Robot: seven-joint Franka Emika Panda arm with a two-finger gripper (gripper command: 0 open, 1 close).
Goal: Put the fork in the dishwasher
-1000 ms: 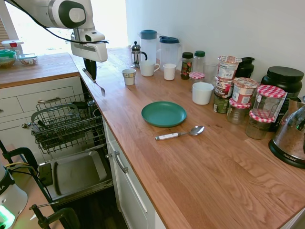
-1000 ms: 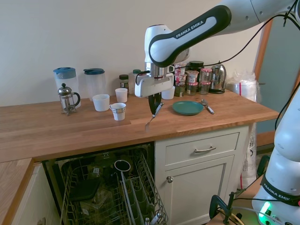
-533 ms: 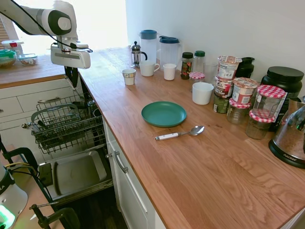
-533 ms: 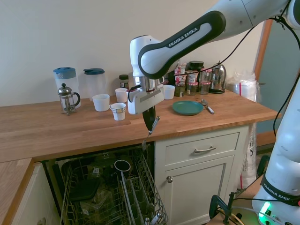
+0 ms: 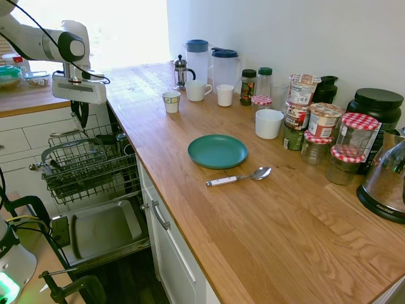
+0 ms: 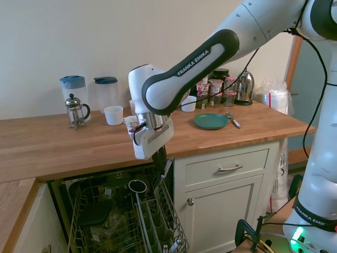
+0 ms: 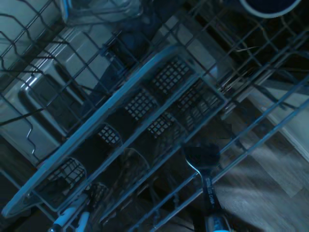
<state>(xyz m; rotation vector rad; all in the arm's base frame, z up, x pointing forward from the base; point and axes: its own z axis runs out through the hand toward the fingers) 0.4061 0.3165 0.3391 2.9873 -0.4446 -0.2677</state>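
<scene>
The fork's teeth are still outside the grey mesh cutlery basket [image 7: 135,121]. I should lower the fork about 14 cm toward the basket next, before my gripper releases the fork.
My gripper [image 6: 159,157] hangs just past the counter's front edge, above the open dishwasher [image 6: 121,216], and is shut on the fork [image 6: 166,169]. The fork is slim and silver and slants down from the fingers, its tines close above the pulled-out dark wire rack [image 5: 82,164]. In the wrist view the fork [image 7: 206,186] points at a grey mesh cutlery basket [image 7: 135,121] set in the rack. From the other side, the gripper [image 5: 80,116] is over the rack's far end, and the grey drop-down door [image 5: 101,228] lies open below.
A teal plate [image 5: 217,151] and a white-handled spoon [image 5: 237,177] lie on the wooden counter. Cups, jugs, a French press [image 5: 181,71] and jars stand along the wall. White drawers [image 5: 38,133] flank the rack, which holds a round dark item [image 6: 137,186] with a pale rim.
The arm has swung off the counter and down over the dishwasher rack, carrying the fork. The fork now hangs below counter level.
</scene>
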